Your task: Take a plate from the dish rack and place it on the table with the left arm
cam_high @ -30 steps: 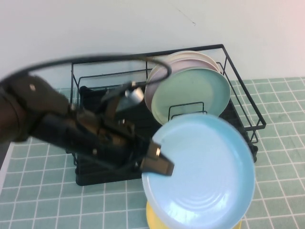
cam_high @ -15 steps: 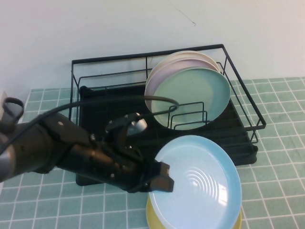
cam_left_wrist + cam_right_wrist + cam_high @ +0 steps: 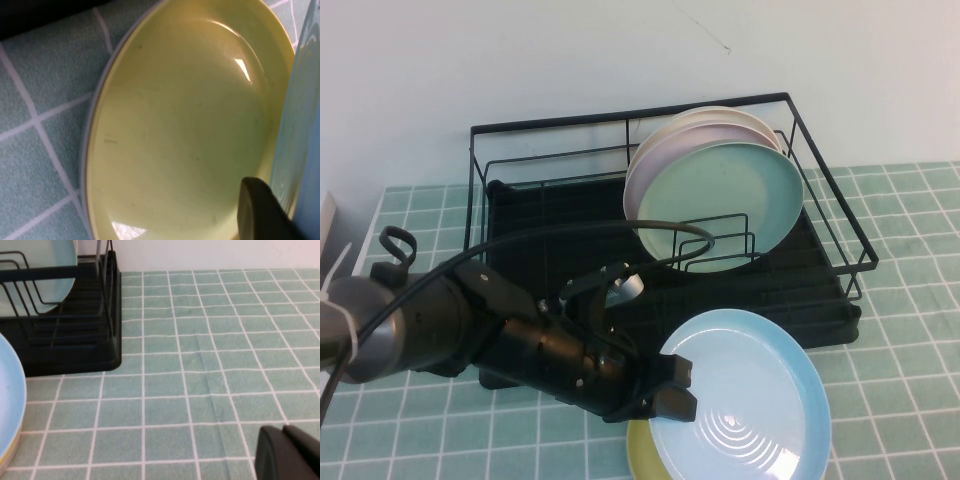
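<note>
My left gripper releases the sky-blue plate now, since the plate is tilted low over the yellow plate [image 3: 642, 455] and so would drop down and rest in it.
My left gripper [image 3: 672, 390] is shut on the near-left rim of the sky-blue plate [image 3: 750, 400], low over the table [image 3: 900, 400] in front of the dish rack [image 3: 520, 230]. The plate is still tilted, its far edge raised, just above a yellow plate [image 3: 642, 455] on the tiles. In the left wrist view the yellow plate [image 3: 190, 125] fills the picture, the blue plate [image 3: 307, 125] runs along one side, and one dark finger [image 3: 260, 212] presses against it. My right gripper [image 3: 287, 450] shows only in its own wrist view, shut and empty above bare tiles.
A mint-green plate [image 3: 730, 200] and paler plates behind it stand upright at the rack's right end. The rack's left half holds nothing. In the right wrist view the rack's corner [image 3: 75, 340] and the blue plate's edge [image 3: 7, 390] lie to one side of the tiled table [image 3: 200, 390].
My left arm has brought the blue plate down and nearer, from tilted in front of the rack to lower but still tilted over the yellow plate. The grip stays the same.
</note>
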Robot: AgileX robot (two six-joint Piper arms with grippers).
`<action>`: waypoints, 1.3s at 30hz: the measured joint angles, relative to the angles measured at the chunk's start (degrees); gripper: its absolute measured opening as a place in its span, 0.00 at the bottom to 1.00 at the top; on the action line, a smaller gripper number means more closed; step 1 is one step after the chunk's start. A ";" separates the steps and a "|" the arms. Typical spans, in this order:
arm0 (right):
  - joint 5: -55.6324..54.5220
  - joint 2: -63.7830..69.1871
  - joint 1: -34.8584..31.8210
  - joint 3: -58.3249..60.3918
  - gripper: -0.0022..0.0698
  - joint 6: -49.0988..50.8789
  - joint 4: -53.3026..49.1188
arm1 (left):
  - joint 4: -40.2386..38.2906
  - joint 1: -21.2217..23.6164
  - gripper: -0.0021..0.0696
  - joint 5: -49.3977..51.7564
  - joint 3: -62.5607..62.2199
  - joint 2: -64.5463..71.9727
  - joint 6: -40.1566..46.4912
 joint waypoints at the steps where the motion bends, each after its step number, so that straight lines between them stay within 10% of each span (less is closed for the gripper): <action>1: 0.00 0.00 0.00 0.00 0.03 0.00 0.00 | 0.00 0.00 0.18 0.00 0.00 0.00 0.09; 12: 0.00 0.00 0.00 0.00 0.03 0.00 0.00 | 1.87 0.00 0.58 0.84 0.00 -1.09 -0.16; 23: 0.00 0.00 0.00 0.00 0.03 0.00 0.00 | 27.28 0.00 0.62 -2.16 0.00 -14.07 -15.83; 30: 0.00 0.00 0.00 0.00 0.03 0.00 0.00 | 52.30 0.00 0.48 -0.36 0.00 -25.76 -32.17; 39: 0.00 0.00 0.00 0.00 0.03 0.00 0.00 | 58.45 0.00 0.06 2.13 0.00 -45.90 -32.60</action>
